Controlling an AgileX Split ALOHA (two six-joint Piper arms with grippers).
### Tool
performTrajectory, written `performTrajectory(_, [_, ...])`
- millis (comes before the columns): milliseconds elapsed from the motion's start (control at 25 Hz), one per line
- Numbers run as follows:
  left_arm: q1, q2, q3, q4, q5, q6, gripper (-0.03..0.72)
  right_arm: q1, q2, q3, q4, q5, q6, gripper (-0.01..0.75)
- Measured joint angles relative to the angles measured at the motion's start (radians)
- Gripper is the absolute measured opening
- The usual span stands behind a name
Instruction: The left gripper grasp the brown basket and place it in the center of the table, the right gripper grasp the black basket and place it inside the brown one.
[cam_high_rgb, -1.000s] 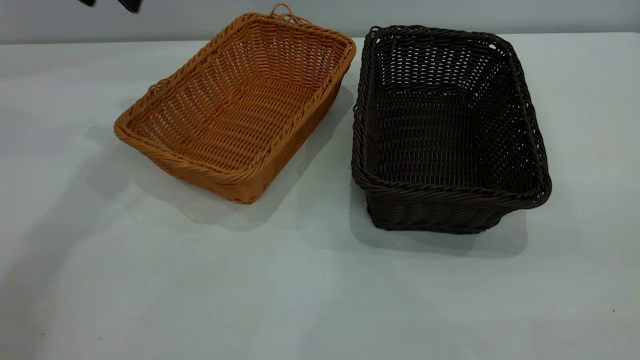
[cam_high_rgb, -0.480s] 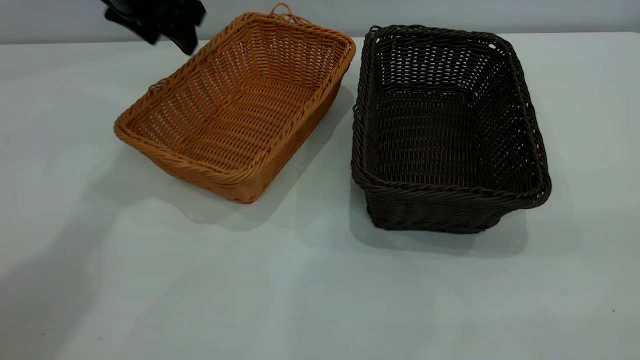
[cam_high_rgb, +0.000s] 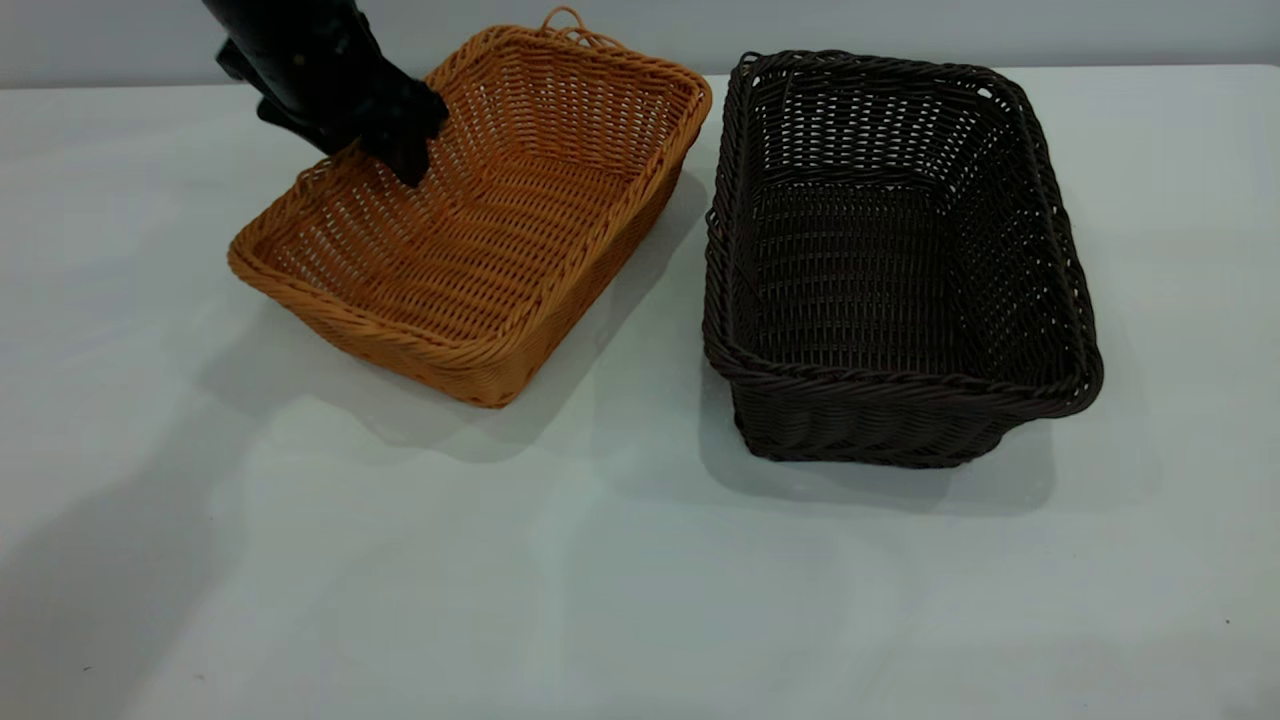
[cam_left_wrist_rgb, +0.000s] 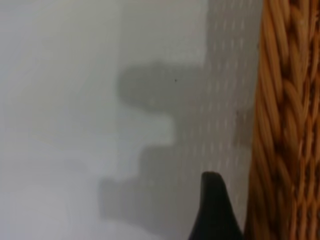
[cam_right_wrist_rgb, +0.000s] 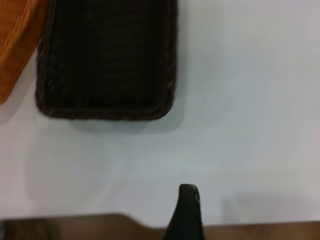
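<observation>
Next, my left gripper grabs the brown basket (cam_high_rgb: 480, 220) by its braided rim (cam_high_rgb: 339, 158). Then it sets the basket in the center of the table.
The brown basket (cam_high_rgb: 480, 220) lies slanted on the table (cam_high_rgb: 600, 600) at the back left. The black basket (cam_high_rgb: 890, 260) stands right of it, a narrow gap apart. My left gripper (cam_high_rgb: 385, 160) is open at the brown basket's far left long rim, with one fingertip inside the basket. In the left wrist view one finger (cam_left_wrist_rgb: 212, 210) hangs just outside the braided rim (cam_left_wrist_rgb: 285, 125). My right gripper is out of the exterior view. Its wrist view shows one finger (cam_right_wrist_rgb: 186, 212) high over the table, well back from the black basket (cam_right_wrist_rgb: 107, 57).
A grey wall (cam_high_rgb: 900, 25) runs behind the table's far edge. The table's near edge (cam_right_wrist_rgb: 250, 222) shows in the right wrist view, with a brown surface beyond it. White tabletop spreads in front of both baskets.
My left gripper has come down from the top left corner to the brown basket's far left rim. Neither basket has moved.
</observation>
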Motion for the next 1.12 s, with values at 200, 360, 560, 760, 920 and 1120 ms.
performTrajectory(200, [0.000,0.037,-0.001,0.000,-0.056,0.000,0.391,0.000,0.236,-0.009,0.161,-0.066,-0.080,0.583])
performTrajectory(360, [0.000,0.044,-0.001,0.002,-0.074,0.005,0.183,0.000,0.422,-0.009,0.302,-0.102,-0.093,0.583])
performTrajectory(560, [0.000,0.019,-0.001,-0.016,-0.083,0.000,0.079,0.000,0.635,-0.015,0.463,-0.167,-0.095,0.583])
performTrajectory(760, [0.001,-0.049,-0.001,-0.009,-0.062,0.000,0.078,0.000,0.835,-0.016,0.607,-0.227,-0.125,0.583])
performTrajectory(920, [0.010,-0.112,-0.001,0.007,-0.061,0.004,0.078,0.000,0.989,-0.018,0.781,-0.262,-0.202,0.583])
performTrajectory(1120, [0.016,-0.151,-0.001,0.009,-0.054,0.004,0.078,0.000,1.146,-0.023,1.010,-0.327,-0.277,0.583])
